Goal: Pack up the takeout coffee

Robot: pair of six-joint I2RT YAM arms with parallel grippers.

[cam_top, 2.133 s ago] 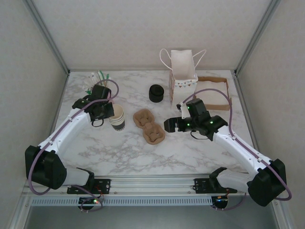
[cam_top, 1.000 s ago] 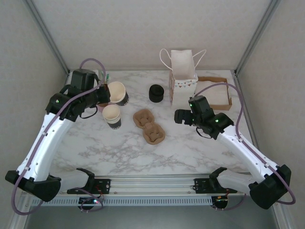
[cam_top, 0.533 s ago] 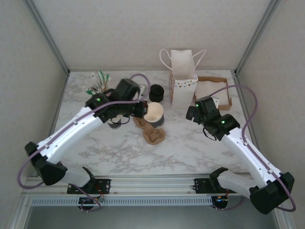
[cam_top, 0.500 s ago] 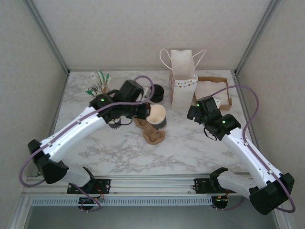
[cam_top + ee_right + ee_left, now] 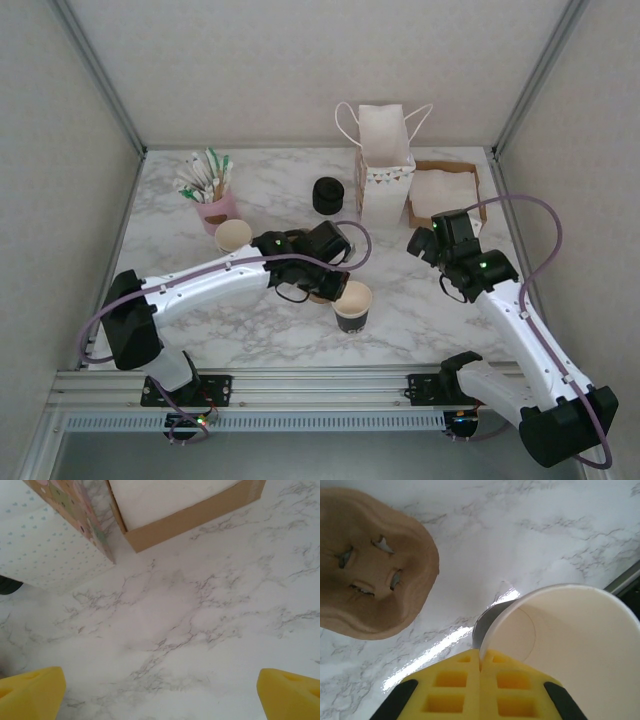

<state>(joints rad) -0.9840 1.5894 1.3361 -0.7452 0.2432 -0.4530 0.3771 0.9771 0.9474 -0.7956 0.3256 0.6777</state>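
Observation:
The cup hangs tilted over marble beside the carrier's end, so if I opened now, it would drop. My left gripper should lower the cup about 5 cm first, then let go of it on the marble beside the carrier.
The takeout coffee cup (image 5: 353, 301), a small open-topped paper cup, cream inside with a dark wall, hangs tilted low over the marble in front of the brown pulp carrier (image 5: 370, 575). My left gripper (image 5: 337, 289) reaches across from the left and is shut on the cup's near rim. In the left wrist view its yellow pads (image 5: 447, 690) pinch the rim of the cup (image 5: 570, 640) between them. My right gripper (image 5: 425, 243) hovers open over bare marble to the right of the bag, its fingertips (image 5: 30, 690) wide apart with nothing between them.
A stack of lidless cups (image 5: 232, 236) stands at left near a pink holder of stirrers (image 5: 215, 195). A pile of black lids (image 5: 327, 195) sits at the back centre beside the white paper bag (image 5: 385, 165). A cardboard napkin box (image 5: 445, 195) is right of the bag.
My left arm has carried the cup from above the carrier forward and down toward the marble in front of it. My right arm has drawn back a little to the right.

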